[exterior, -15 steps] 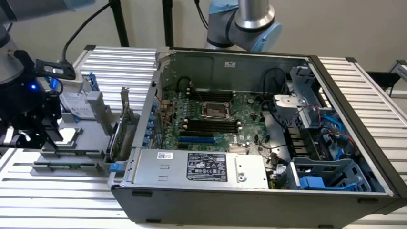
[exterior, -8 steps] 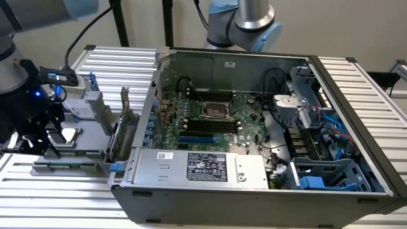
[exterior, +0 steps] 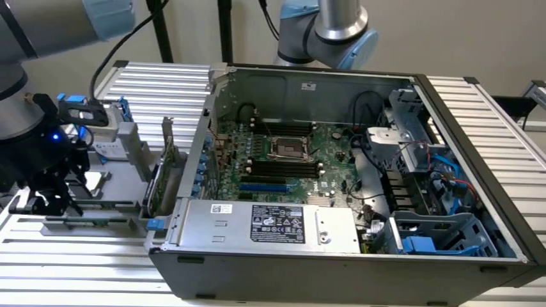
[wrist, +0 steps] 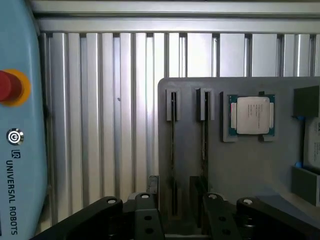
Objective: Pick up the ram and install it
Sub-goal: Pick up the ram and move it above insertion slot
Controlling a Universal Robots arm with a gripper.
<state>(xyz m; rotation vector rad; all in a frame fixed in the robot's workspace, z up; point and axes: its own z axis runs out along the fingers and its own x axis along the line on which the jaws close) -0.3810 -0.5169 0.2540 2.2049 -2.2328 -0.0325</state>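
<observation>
The holder's end posts cover both ends of the ram. My gripper should next grab the exposed middle of its long edge (exterior: 89, 221) to install the ram.
A grey parts holder (wrist: 250, 165) has two narrow slots, and in them stand thin dark sticks seen edge-on. These are the ram (wrist: 173, 150) and a second stick (wrist: 205, 145). My gripper (wrist: 176, 220) is open just above the holder, its black fingers (wrist: 145, 212) standing on either side of the ram without touching it. In the exterior view the gripper (exterior: 53, 195) hangs low over the holder (exterior: 119, 208) at the exterior view's left, beside the open computer case (exterior: 341, 256). The black memory slots (exterior: 282, 167) lie on the motherboard inside the case.
A square silver processor chip (wrist: 251, 116) sits in the holder beside the slots. An upright green expansion card (exterior: 167, 169) stands between holder and case. A blue teach pendant (wrist: 15, 125) with a red button lies on the ribbed aluminium table (wrist: 110, 115). A second arm (exterior: 333, 32) rises behind the case.
</observation>
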